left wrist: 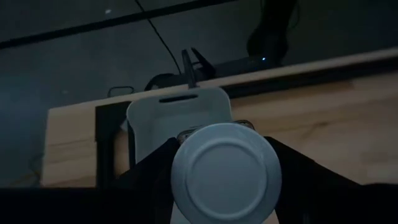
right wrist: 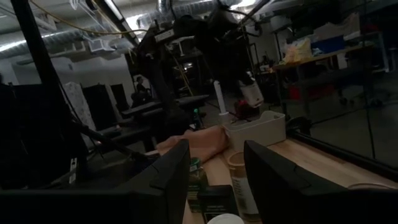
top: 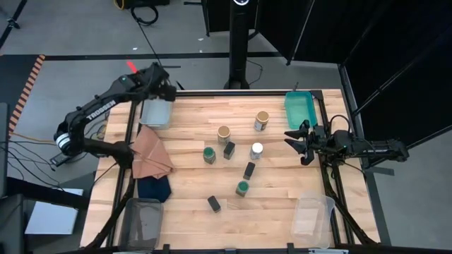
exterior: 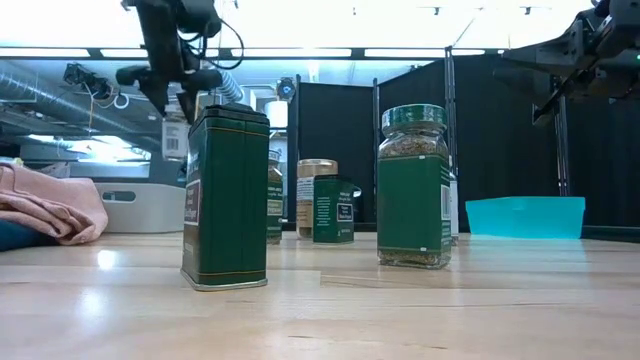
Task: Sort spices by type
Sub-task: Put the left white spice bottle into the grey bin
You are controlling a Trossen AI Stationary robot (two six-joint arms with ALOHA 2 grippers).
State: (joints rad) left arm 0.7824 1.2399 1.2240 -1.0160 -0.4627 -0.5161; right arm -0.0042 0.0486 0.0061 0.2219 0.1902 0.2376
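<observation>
The white-lidded jar [left wrist: 226,174] hangs high above the white bin, so my left gripper now keeps hold of the jar until the jar is lower.
My left gripper [top: 159,92] is at the table's far left corner, above a white bin [top: 157,113], shut on a white-lidded spice jar [left wrist: 225,174]. The low view shows that jar [exterior: 176,133] hanging under the fingers. On the table stand two tan-lidded jars [top: 262,120] [top: 224,134], two green-lidded jars [top: 210,154] [top: 242,188], one white-lidded jar [top: 256,150] and three green tins with black lids [top: 229,149] [top: 249,170] [top: 214,204]. My right gripper [top: 300,141] waits open at the right edge, touching nothing. My left gripper pinches the jar between its two fingers [left wrist: 155,171], one on each side of the body just under the white lid [left wrist: 225,155]. The fingers slant down from above. The jar hangs clear of the table, over the white bin [left wrist: 177,115], its lid facing the wrist camera.
A teal tray [top: 300,109] sits at the far right. A brown cloth [top: 150,156] and a navy cloth [top: 153,187] lie along the left edge. Two clear containers [top: 141,222] [top: 314,219] stand at the near corners. Bare wood lies near the front edge.
</observation>
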